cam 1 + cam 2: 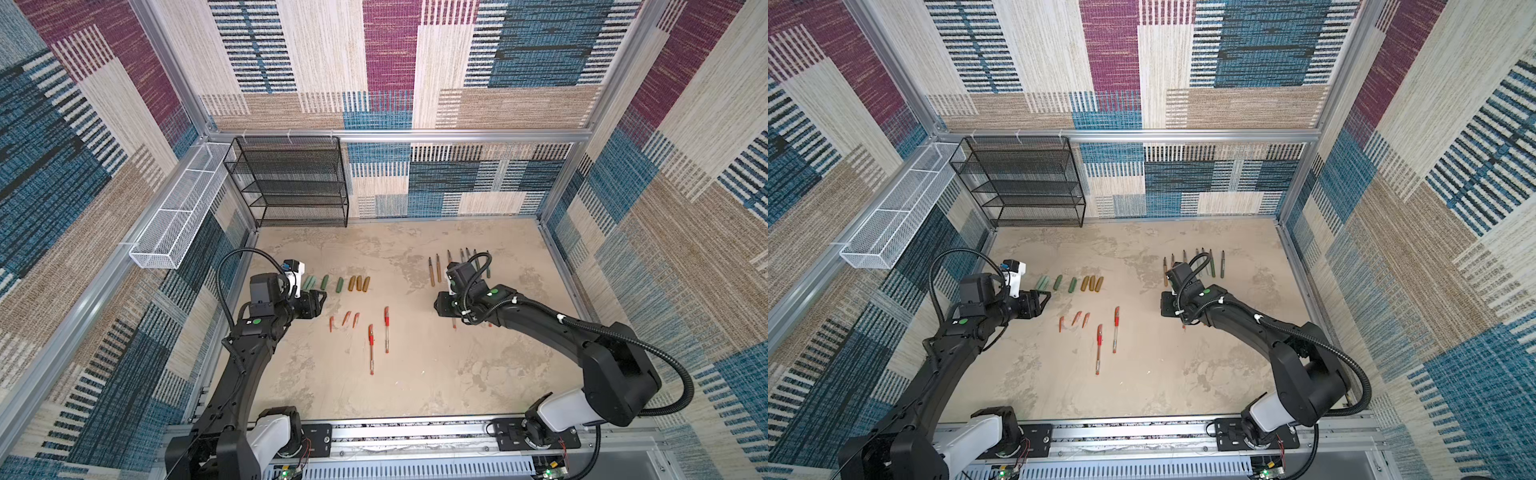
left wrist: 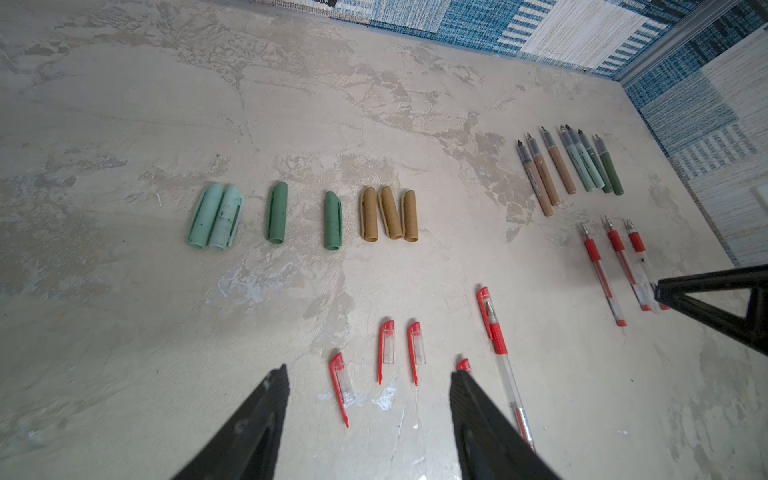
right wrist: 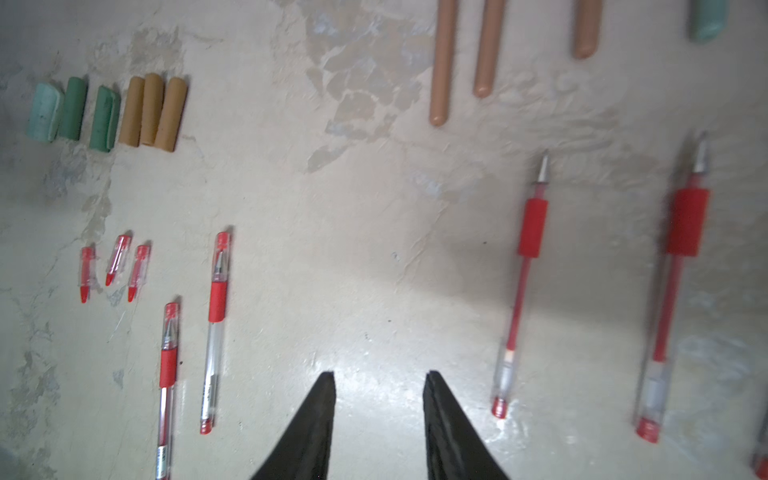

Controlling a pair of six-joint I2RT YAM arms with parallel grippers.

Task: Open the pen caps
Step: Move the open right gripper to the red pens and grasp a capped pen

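The clear body of a capped red pen is the part my right gripper will reach and grab. The pen's cap stays free for my left gripper to open.
Loose pen caps lie in a row on the table: two pale mint (image 2: 216, 218), two dark green (image 2: 277, 212), three gold-brown (image 2: 388, 214). Nearer me lie three small red caps (image 2: 386, 343). Two red pens (image 1: 387, 328) still wear their caps; in the left wrist view one of them (image 2: 494, 328) lies beside my finger and the other is mostly hidden behind that finger. My left gripper (image 2: 370, 374) hovers open over the red caps, holding nothing. My right gripper (image 3: 379, 374) is open and empty over bare table, left of the uncapped red pens (image 3: 521, 282).
Uncapped marker barrels (image 2: 569, 166) lie in a row at the back right. A black mesh shelf (image 1: 291, 183) stands at the back left and a white mesh basket (image 1: 174, 216) hangs on the left wall. The arms' mounting rail (image 1: 415, 432) runs along the front edge.
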